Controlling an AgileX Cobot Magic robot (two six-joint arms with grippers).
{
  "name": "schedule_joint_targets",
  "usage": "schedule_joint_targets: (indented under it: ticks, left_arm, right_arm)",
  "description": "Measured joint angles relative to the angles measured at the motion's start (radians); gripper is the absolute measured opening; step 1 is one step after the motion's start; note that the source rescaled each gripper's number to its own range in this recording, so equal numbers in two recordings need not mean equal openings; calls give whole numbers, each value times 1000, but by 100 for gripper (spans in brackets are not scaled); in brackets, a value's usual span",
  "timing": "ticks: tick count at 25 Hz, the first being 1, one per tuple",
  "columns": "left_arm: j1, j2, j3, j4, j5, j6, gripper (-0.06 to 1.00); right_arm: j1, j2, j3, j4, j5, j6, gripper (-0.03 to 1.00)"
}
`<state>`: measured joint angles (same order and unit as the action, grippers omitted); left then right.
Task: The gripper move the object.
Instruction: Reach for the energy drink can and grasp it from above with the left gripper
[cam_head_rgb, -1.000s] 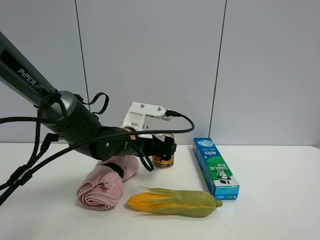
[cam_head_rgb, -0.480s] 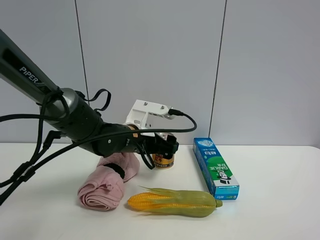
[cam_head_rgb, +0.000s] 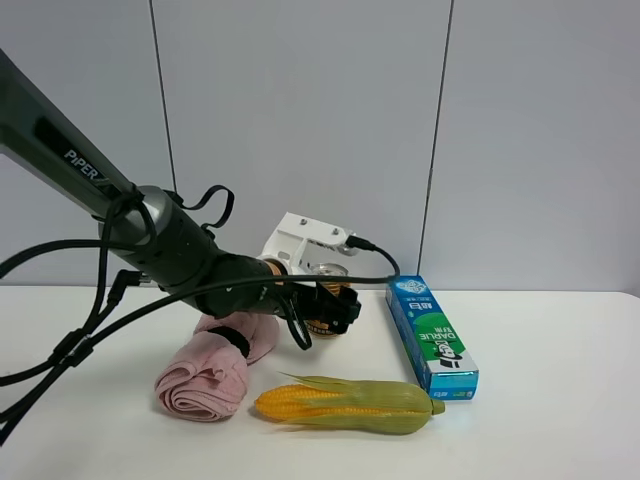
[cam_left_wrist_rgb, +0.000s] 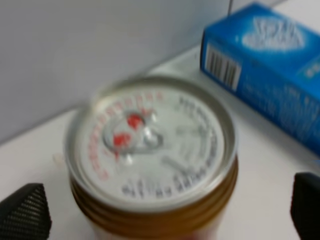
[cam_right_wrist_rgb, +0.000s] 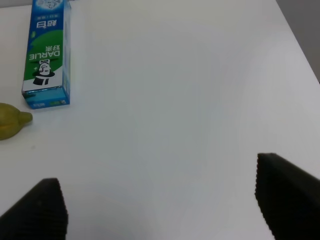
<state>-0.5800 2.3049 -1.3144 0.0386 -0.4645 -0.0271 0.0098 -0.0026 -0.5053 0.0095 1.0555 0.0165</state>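
My left gripper is to move the can across the white table, so it should next grab the gold-yellow can by its body below the silver top (cam_head_rgb: 322, 322).
The gold-yellow can (cam_head_rgb: 322, 327) stands upright on the white table (cam_head_rgb: 540, 420), in front of the grey wall and left of the blue-green box. In the left wrist view its silver top (cam_left_wrist_rgb: 150, 140) fills the middle. My left gripper (cam_head_rgb: 335, 308) is low around the can. Its jaws are open, with one black fingertip (cam_left_wrist_rgb: 25, 212) on each side of the can and a gap to each. My right gripper (cam_right_wrist_rgb: 167, 205) is open and empty over bare table. It does not show in the high view.
A blue-green box (cam_head_rgb: 432, 335) lies right of the can and also shows in the wrist views (cam_left_wrist_rgb: 270, 65) (cam_right_wrist_rgb: 47, 55). A corn cob (cam_head_rgb: 345, 403) lies in front. A pink rolled cloth (cam_head_rgb: 215, 365) lies under the left arm. Black cables hang at the left.
The left arm has moved forward and lower, bringing the open gripper closer around the can. The can, corn, box and cloth have not moved.
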Motion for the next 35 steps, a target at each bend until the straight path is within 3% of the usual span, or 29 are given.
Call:
schedule_joint_targets:
  ticks: [19,32,35]
  left_arm:
    - [0,41,-89,26,15,0,100]
    - [0,96,-195,29,115,0,100]
    - [0,105,-195,29,121,0,92]
  right_arm:
    - [0,0,0,0,0,0,100]
    - [0,0,0,0,0,0,100]
    - [0,0,0,0,0,0,100]
